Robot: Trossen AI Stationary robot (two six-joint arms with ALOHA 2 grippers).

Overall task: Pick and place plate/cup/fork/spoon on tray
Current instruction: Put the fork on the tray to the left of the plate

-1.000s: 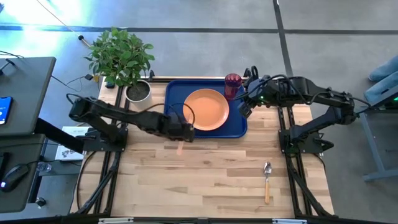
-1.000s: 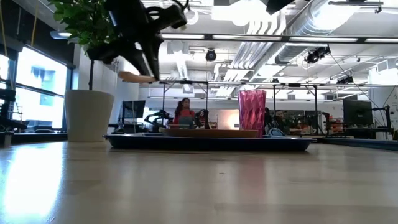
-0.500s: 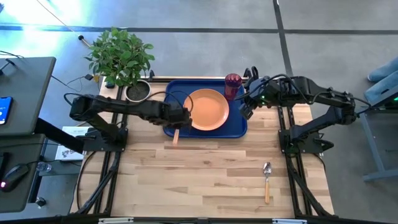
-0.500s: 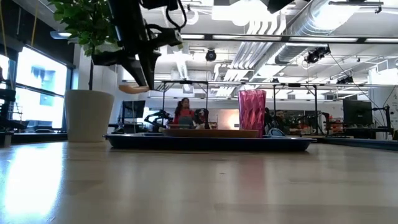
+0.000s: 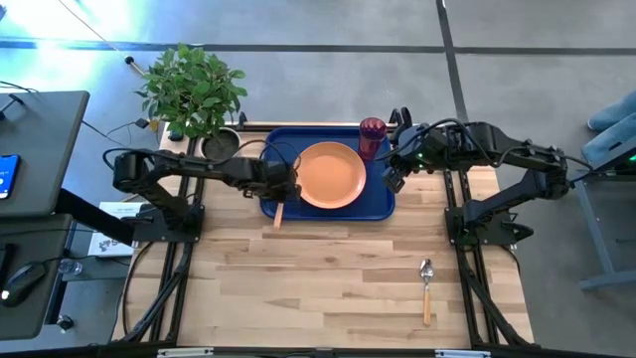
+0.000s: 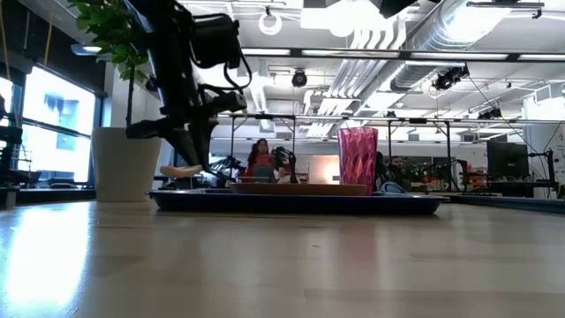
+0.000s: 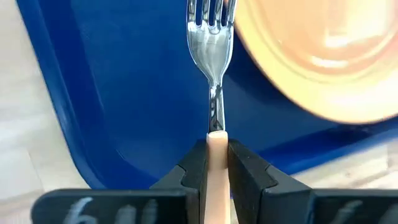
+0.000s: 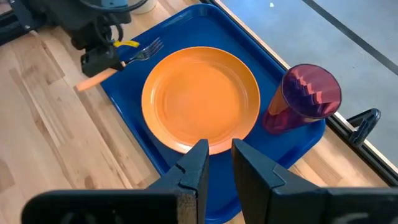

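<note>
The wooden end (image 5: 277, 222) sticks out past the tray's near rim (image 5: 293, 217), so the left gripper should keep holding the fork and move it about 9 cm toward the tray's far rim and about 4 cm down, until the fork's handle is inside the tray, before letting go.
My left gripper (image 5: 282, 189) is shut on the fork (image 7: 212, 56), which has silver tines and a light wooden handle. It is over the left part of the dark-blue tray (image 5: 384, 206), beside the orange plate (image 5: 328, 175). The fork also shows in the right wrist view (image 8: 144, 50). The plate lies in the tray's middle, and the magenta cup (image 5: 372, 136) stands upright in the tray's far right corner. The spoon (image 5: 427, 286) lies on the table at the near right. My right gripper (image 8: 221, 160) is open and empty above the tray's right edge. My left gripper pinches the fork's wooden handle (image 7: 217, 146) between its two fingers (image 7: 194, 169), close to where the metal neck begins. The fingers come from above, pointing down. The fork sits about level a little above the tray, tines toward the far edge, handle end (image 6: 181, 170) toward the near edge.
A potted plant (image 5: 196, 94) in a grey pot stands at the table's far left corner, close to the tray and my left arm. Bare wooden table (image 5: 328, 278) lies between the tray and the near edge. People show far off in the room behind.
My left gripper has carried the fork from above the bare table in front of the tray toward the far edge and down. It is now low over the tray's left part. The fork has stayed about level in the hold.
</note>
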